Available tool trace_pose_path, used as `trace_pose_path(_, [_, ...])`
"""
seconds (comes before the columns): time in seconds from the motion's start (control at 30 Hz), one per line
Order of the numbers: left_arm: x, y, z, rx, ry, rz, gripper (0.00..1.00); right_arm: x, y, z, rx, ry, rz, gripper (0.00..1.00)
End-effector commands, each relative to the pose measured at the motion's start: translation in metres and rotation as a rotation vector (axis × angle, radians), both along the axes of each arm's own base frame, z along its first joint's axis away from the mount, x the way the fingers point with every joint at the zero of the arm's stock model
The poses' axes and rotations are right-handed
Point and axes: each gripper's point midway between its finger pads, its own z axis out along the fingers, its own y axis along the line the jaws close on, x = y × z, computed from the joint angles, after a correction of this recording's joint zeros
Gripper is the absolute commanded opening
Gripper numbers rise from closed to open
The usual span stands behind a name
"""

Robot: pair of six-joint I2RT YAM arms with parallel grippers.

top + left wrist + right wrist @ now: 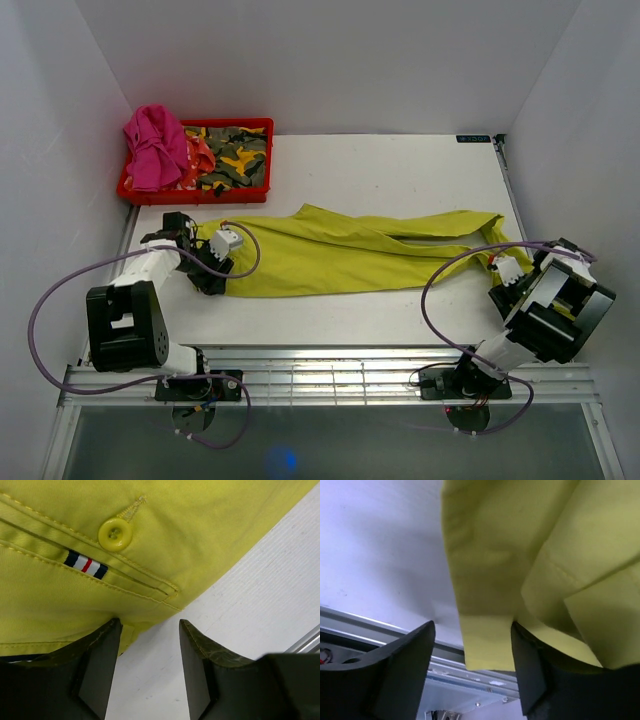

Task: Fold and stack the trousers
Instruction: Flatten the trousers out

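Note:
The near edge of the trousers needs to go outward, away from my bases, so the left gripper will next grab the trousers by the waist's near corner [225, 292] [142, 628], next to the buttoned pocket.
The lime yellow-green trousers [330, 250] lie spread across the table, waist at the left and leg ends at the right. My left gripper [212, 268] sits at the waist's near corner. In the left wrist view it [149, 652] is open with bare table between the jaws, and the trousers [200, 530] show a button and a striped tag, their corner touching the left finger [97, 660]. My right gripper [503, 262] is at the leg ends. In the right wrist view it [472, 652] is open, and a trouser hem [487, 645] hangs between the jaws against the right finger [532, 675].
A red bin [230, 193] at the back left holds a pink cloth [155, 145] and a camouflage cloth [235, 155]. A metal rail [320, 375] runs along the table's near edge. White walls close in the left, right and back.

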Motion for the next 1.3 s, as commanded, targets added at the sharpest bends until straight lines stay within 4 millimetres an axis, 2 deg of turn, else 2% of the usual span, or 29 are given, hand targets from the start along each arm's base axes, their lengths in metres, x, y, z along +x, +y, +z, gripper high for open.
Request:
trace_pose_path(0.0, [-0.002,-0.001,0.01,0.005,-0.039,-0.015,0.63,-0.001,0.001,-0.024,0.005,-0.009,0.047,0.65])
trace_pose_path(0.03, [-0.003,-0.002,0.01,0.001,-0.04,-0.024,0.63,-0.002,0.0,-0.027,-0.002,-0.005,0.052,0.61])
trace_pose_path(0.07, [-0.006,-0.004,0.01,-0.006,-0.036,-0.033,0.64,-0.001,-0.003,-0.031,-0.02,-0.008,0.06,0.51])
trace_pose_path(0.1, [-0.006,-0.005,0.012,-0.007,-0.052,-0.048,0.75,-0.002,-0.003,-0.032,-0.022,-0.005,0.063,0.46])
trace_pose_path(0.13, [-0.006,-0.005,0.012,-0.009,-0.059,-0.054,0.76,-0.003,-0.002,-0.033,-0.016,-0.004,0.066,0.39])
trace_pose_path(0.17, [-0.007,-0.007,0.013,-0.019,-0.063,-0.065,0.76,-0.003,-0.002,-0.032,-0.018,-0.008,0.066,0.25])
trace_pose_path(0.23, [-0.006,-0.008,0.014,-0.021,-0.087,-0.092,0.77,-0.005,0.0,-0.029,-0.011,-0.007,0.072,0.12])
trace_pose_path(0.27, [-0.004,-0.009,0.013,-0.02,-0.101,-0.102,0.78,-0.001,0.0,-0.024,-0.011,-0.024,0.077,0.08])
trace_pose_path(0.37, [0.0,-0.004,0.003,0.009,-0.116,-0.122,0.79,0.001,0.003,-0.01,0.005,-0.044,0.098,0.08])
trace_pose_path(0.43, [-0.002,0.006,-0.011,0.063,-0.099,-0.124,0.79,-0.003,0.006,-0.001,0.015,-0.035,0.113,0.08])
trace_pose_path(0.47, [0.005,0.01,-0.015,0.087,-0.125,-0.124,0.79,0.0,0.009,0.004,0.023,-0.061,0.12,0.08])
trace_pose_path(0.6, [0.002,0.025,-0.042,0.173,-0.11,-0.126,0.77,0.004,0.012,0.025,0.034,-0.088,0.162,0.08])
trace_pose_path(0.7, [-0.013,0.029,-0.057,0.2,-0.058,-0.151,0.62,0.005,0.014,0.042,0.037,-0.115,0.196,0.08])
trace_pose_path(0.73, [-0.017,0.029,-0.058,0.202,-0.049,-0.156,0.53,0.006,0.016,0.047,0.045,-0.125,0.207,0.08])
trace_pose_path(0.77, [-0.025,0.028,-0.059,0.198,-0.024,-0.164,0.32,0.004,0.019,0.053,0.049,-0.129,0.223,0.08])
trace_pose_path(0.83, [-0.028,0.027,-0.05,0.195,-0.043,-0.182,0.17,0.008,0.017,0.066,0.037,-0.16,0.242,0.08])
trace_pose_path(0.87, [-0.037,0.023,-0.045,0.171,-0.025,-0.194,0.1,0.009,0.016,0.074,0.023,-0.178,0.251,0.08])
trace_pose_path(0.9, [-0.031,0.022,-0.03,0.173,-0.081,-0.197,0.01,0.008,0.016,0.079,0.02,-0.186,0.267,0.08])
trace_pose_path(0.97, [-0.033,0.016,-0.013,0.137,-0.105,-0.185,0.0,0.014,0.011,0.094,-0.009,-0.231,0.283,0.08])
trace_pose_path(1.03, [-0.019,0.012,0.019,0.117,-0.189,-0.151,0.0,0.015,0.01,0.104,-0.009,-0.256,0.289,0.08])
trace_pose_path(1.07, [-0.02,0.012,0.028,0.099,-0.189,-0.126,0.0,0.02,0.006,0.114,-0.024,-0.28,0.294,0.08])
trace_pose_path(1.1, [-0.008,0.008,0.049,0.069,-0.241,-0.116,0.0,0.02,0.004,0.119,-0.026,-0.291,0.287,0.08])
trace_pose_path(1.17, [-0.005,0.008,0.072,0.027,-0.254,-0.059,0.0,0.027,0.0,0.134,-0.028,-0.325,0.285,0.08])
trace_pose_path(1.2, [-0.001,0.005,0.082,-0.006,-0.271,-0.047,0.0,0.029,-0.003,0.139,-0.03,-0.337,0.283,0.08])
trace_pose_path(1.23, [0.008,0.007,0.101,-0.016,-0.313,-0.029,0.0,0.029,-0.004,0.143,-0.02,-0.346,0.27,0.08])
trace_pose_path(1.27, [0.01,0.01,0.109,-0.035,-0.313,0.017,0.0,0.031,-0.006,0.146,-0.013,-0.349,0.266,0.08])
